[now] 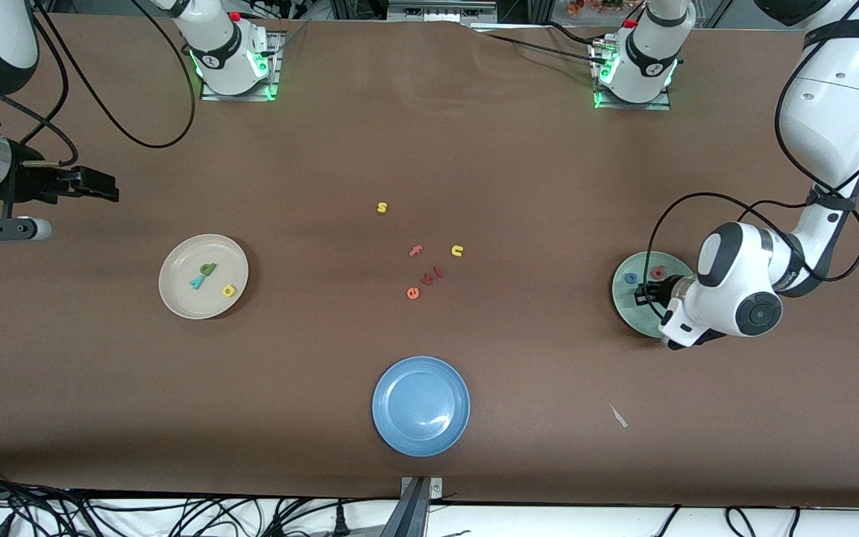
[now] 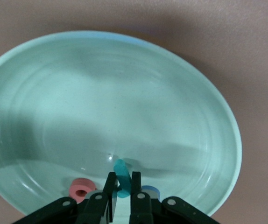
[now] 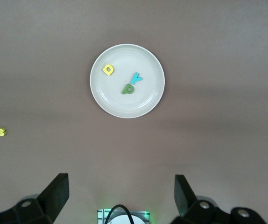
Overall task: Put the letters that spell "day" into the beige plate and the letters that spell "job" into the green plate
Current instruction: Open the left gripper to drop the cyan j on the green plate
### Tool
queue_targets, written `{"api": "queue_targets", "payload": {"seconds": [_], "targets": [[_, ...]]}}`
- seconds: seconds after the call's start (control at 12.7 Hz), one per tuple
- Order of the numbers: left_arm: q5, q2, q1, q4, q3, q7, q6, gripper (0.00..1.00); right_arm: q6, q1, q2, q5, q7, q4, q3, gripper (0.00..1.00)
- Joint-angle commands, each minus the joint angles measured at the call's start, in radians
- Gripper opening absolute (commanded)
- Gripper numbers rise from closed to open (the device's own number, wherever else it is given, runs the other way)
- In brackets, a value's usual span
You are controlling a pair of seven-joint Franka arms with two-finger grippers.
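My left gripper releases the teal j [image 2: 122,175] now, since the j is low over the bottom of the pale green plate, inside the plate's rim.
The pale green plate [image 1: 625,306] [image 2: 101,107] lies toward the left arm's end of the table. In it are the blue o [image 1: 631,278] [image 2: 150,190] and the pinkish-red b [image 1: 657,274] [image 2: 80,190]. My left gripper [image 1: 642,294] [image 2: 123,179] hangs low over this plate, shut on the teal j [image 2: 121,170]. The beige plate [image 1: 176,298] [image 3: 143,100] toward the right arm's end holds the green d [image 1: 208,269] [image 3: 128,88], teal y [image 1: 197,281] [image 3: 136,78] and yellow a [image 1: 229,291] [image 3: 108,70]. My right gripper [image 1: 101,186] [image 3: 121,182] waits open and empty, high over the table's right-arm end.
A blue plate [image 1: 420,405] sits near the front camera's edge. Loose letters lie mid-table: yellow s [image 1: 382,207] [image 3: 1,132], pink f [image 1: 416,250], yellow u [image 1: 457,251], orange-red e [image 1: 412,293] and two more red letters [image 1: 433,276]. A white scrap [image 1: 618,416] lies nearer the camera than the green plate.
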Motion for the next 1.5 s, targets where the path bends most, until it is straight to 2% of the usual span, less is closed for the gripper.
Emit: {"api": "queue_targets", "payload": {"seconds": [0.0,0.08,0.16,0.39,0.79,1.02,1.26,1.34,1.42], "targets": [[0.001,0.003,0.005,0.007,0.0,0.027,0.008,0.39,0.001,0.002,-0.003,-0.011,0.004,0.005,0.003,1.0],[0.001,0.0,0.005,0.007,0.0,0.027,0.006,0.93,-0.005,0.003,-0.003,-0.017,0.002,0.004,0.004,1.0],[0.001,-0.005,0.005,0.007,0.0,0.025,0.003,1.0,-0.005,0.002,-0.003,-0.015,-0.004,0.007,0.003,1.0],[0.001,-0.063,0.007,0.01,-0.006,0.039,-0.038,1.0,-0.016,0.012,-0.003,-0.04,-0.002,0.007,0.009,1.0],[-0.016,-0.246,0.004,0.027,-0.018,0.264,-0.093,1.0,-0.007,0.011,0.007,-0.032,0.007,0.012,0.003,1.0],[-0.027,-0.308,0.005,0.112,-0.083,0.338,-0.138,1.0,-0.005,0.009,0.007,-0.031,0.007,0.012,0.001,1.0],[-0.025,-0.326,-0.001,0.287,-0.153,0.337,-0.324,1.0,-0.005,0.009,0.007,-0.032,0.007,0.012,0.001,1.0],[-0.03,-0.327,-0.002,0.33,-0.147,0.341,-0.366,1.0,-0.005,0.006,0.007,-0.031,0.007,0.012,0.0,1.0],[-0.03,-0.379,-0.033,0.321,-0.126,0.346,-0.368,1.0,-0.005,0.006,0.007,-0.031,0.007,0.012,0.0,1.0]]}}
